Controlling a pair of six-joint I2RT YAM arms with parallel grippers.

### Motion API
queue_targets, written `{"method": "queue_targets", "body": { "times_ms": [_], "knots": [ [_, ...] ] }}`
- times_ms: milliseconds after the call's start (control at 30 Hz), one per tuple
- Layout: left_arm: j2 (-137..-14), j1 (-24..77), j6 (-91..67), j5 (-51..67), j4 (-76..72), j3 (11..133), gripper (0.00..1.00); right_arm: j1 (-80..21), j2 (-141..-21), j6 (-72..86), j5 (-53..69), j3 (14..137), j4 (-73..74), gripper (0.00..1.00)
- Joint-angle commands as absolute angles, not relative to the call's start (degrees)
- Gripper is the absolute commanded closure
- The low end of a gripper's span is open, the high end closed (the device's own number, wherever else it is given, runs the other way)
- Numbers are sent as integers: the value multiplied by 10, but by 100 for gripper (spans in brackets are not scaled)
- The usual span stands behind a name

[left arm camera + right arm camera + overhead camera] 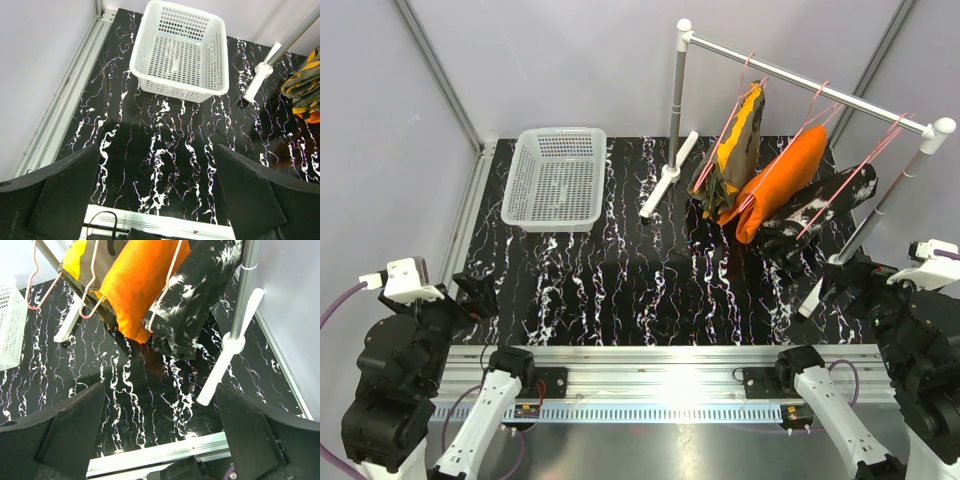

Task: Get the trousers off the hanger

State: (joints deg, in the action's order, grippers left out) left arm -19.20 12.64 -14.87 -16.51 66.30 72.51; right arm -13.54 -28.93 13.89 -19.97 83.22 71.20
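The right gripper grabs the black speckled trousers' pink hanger (151,327) by its near end next, which leaves the trousers free to remove.
Three pairs of trousers hang on pink hangers (820,100) from a white rail (800,78) at the back right: camouflage (738,140), plain orange (782,180) and black with white speckles (825,205). The right wrist view shows them from above: the black speckled pair (195,305) nearest, the orange pair (140,290) beside it, the camouflage pair (80,260) furthest left. My right gripper (160,400) (840,285) is open and empty, high and in front of the rack. My left gripper (157,165) is open and empty near the front left (470,295), far from the trousers.
A white perforated basket (555,178) sits at the back left, its near wall (175,92) ahead of my left gripper. The rack's white feet (665,185) (227,365) rest on the black marbled table (620,290). Grey walls enclose three sides.
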Motion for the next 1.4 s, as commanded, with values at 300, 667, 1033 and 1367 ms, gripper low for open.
{"method": "queue_targets", "body": {
  "times_ms": [300,667,1033,1367],
  "knots": [
    [-190,128,-151,-153,635,725,1,-141,-358,176,-217,811,656,0],
    [-202,127,-149,-101,633,729,1,-141,-496,272,-408,722,501,5],
    [-192,128,-139,-74,636,717,1,-127,-618,245,-476,657,323,37],
    [-188,128,-138,-66,632,708,1,-113,-628,233,-455,643,297,96]
  ]
}}
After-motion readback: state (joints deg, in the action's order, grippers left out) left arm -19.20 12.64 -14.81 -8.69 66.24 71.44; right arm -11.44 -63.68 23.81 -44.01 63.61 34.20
